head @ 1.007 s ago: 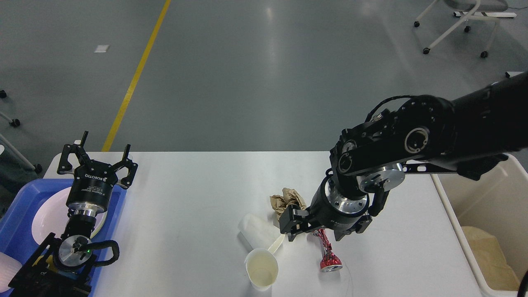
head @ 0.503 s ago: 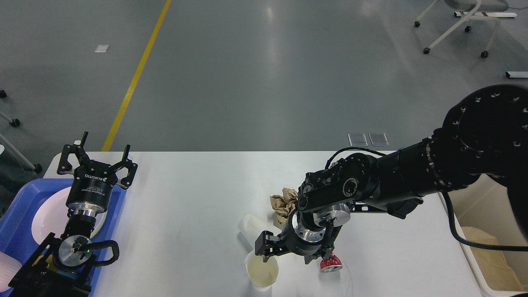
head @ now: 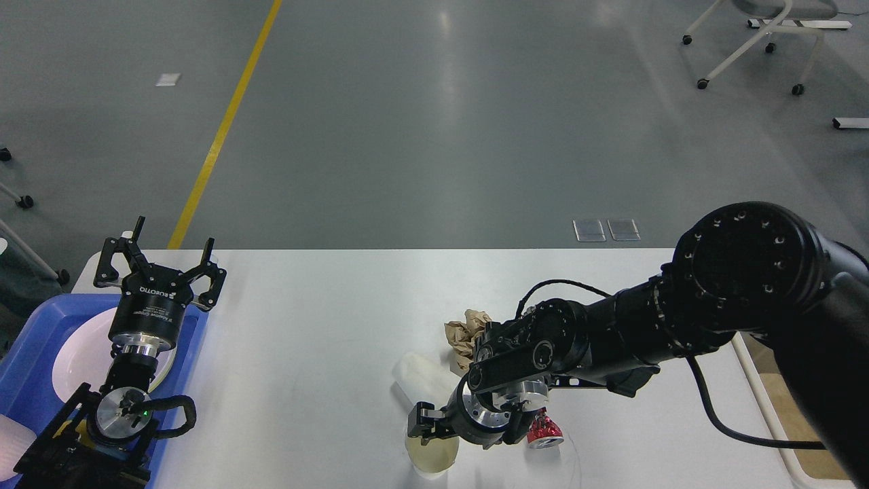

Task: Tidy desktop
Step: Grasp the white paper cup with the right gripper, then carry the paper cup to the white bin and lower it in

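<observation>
The upright paper cup needs to go into the cream bin (head: pixel 786 399), so my right gripper should next grab the cup by its open rim (head: pixel 432 470).
The white desktop (head: pixel 319 305) holds a crumpled brown paper ball (head: pixel 464 331), a white cup lying on its side (head: pixel 419 375), an upright cream paper cup (head: pixel 432 460) and a crushed red drink can (head: pixel 544 432). My right gripper (head: pixel 465 429) hangs low at the front, its jaws spread. One finger (head: pixel 418 422) is over the upright cup's left rim; the other is by the red can, mostly hidden under the wrist. It holds nothing that I can see. My left gripper (head: pixel 174 234) is open and empty, pointing up above the blue tray's far corner.
A blue tray (head: pixel 34 333) with a white plate (head: pixel 71 360) sits at the left edge under my left arm. A cream bin (head: pixel 764 380) stands at the right, largely hidden behind my right arm. A wheeled chair stands on the floor far right.
My right arm has swung left and down, carrying the gripper from above the red can to the upright cup. The left arm and the objects have not moved.
</observation>
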`<state>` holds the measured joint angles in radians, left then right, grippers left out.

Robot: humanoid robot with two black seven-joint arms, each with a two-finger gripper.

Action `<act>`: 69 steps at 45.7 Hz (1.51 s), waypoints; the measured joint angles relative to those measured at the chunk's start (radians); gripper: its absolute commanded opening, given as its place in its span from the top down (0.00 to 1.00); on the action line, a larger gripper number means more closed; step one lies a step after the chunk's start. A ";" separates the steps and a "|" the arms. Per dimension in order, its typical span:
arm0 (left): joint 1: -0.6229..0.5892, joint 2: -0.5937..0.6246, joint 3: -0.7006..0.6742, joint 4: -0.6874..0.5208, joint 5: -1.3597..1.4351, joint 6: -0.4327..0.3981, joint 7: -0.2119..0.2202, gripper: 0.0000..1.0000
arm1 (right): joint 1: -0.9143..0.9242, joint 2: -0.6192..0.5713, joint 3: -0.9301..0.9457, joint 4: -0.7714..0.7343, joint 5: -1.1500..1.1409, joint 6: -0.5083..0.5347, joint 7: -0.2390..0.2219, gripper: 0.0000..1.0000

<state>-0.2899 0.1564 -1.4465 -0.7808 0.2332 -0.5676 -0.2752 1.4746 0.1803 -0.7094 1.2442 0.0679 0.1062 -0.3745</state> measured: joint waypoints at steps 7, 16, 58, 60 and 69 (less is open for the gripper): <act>0.000 0.000 0.000 0.000 0.000 0.000 0.000 0.04 | -0.021 0.001 0.000 0.000 0.031 0.000 0.000 1.00; 0.000 0.000 0.000 0.000 0.000 0.000 0.000 0.04 | -0.033 0.001 -0.001 0.001 0.050 -0.010 0.000 1.00; 0.000 0.000 0.000 0.000 0.000 0.000 0.000 0.04 | 0.288 -0.169 -0.064 0.190 0.172 0.278 -0.001 1.00; 0.000 0.000 0.000 0.000 0.000 0.000 0.000 0.04 | 0.353 -0.198 -0.094 0.233 0.174 0.283 -0.001 1.00; 0.000 0.000 0.000 0.000 0.000 0.000 0.000 0.04 | 0.613 -0.314 -0.217 0.371 0.176 0.297 -0.001 1.00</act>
<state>-0.2899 0.1566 -1.4465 -0.7808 0.2330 -0.5680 -0.2756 2.0871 -0.1336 -0.9263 1.6155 0.2443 0.4036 -0.3753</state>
